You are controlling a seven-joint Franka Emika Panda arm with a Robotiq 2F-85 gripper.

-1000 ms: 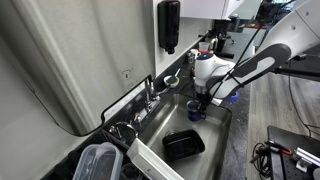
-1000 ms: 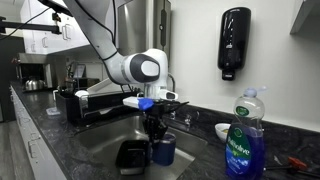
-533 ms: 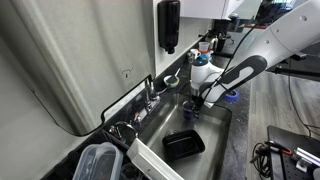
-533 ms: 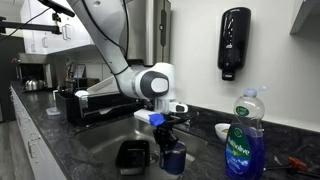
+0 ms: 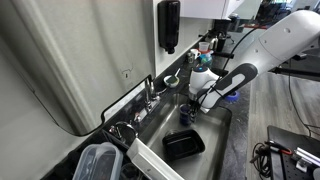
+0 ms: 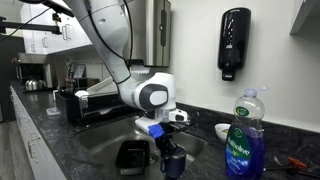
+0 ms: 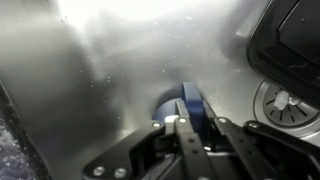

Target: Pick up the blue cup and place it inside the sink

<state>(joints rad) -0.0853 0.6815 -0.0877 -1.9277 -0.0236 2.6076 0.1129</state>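
Observation:
The blue cup's base (image 5: 185,122) meets the bottom of the sink beside the black tray, so it is time for my gripper to open now.
The small dark blue cup (image 5: 187,115) hangs low inside the shiny steel sink (image 5: 218,128), held by its handle. My gripper (image 5: 190,105) is shut on the cup's handle. In an exterior view the cup (image 6: 172,163) sits deep in the sink (image 6: 100,145) under the gripper (image 6: 166,149). In the wrist view the cup's blue handle (image 7: 192,103) is pinched between my fingers (image 7: 188,122), with the sink floor (image 7: 120,70) close below. Whether the cup touches the floor cannot be told.
A black rectangular tray (image 5: 183,145) lies in the sink beside the cup and shows in the wrist view (image 7: 295,40) next to the drain (image 7: 285,103). A faucet (image 5: 150,92) stands at the rim. A soap bottle (image 6: 243,140) and a small white bowl (image 6: 223,131) stand on the counter.
My gripper has moved lower into the sink with the blue cup in it, away from the black tray. The grip on the cup has not changed.

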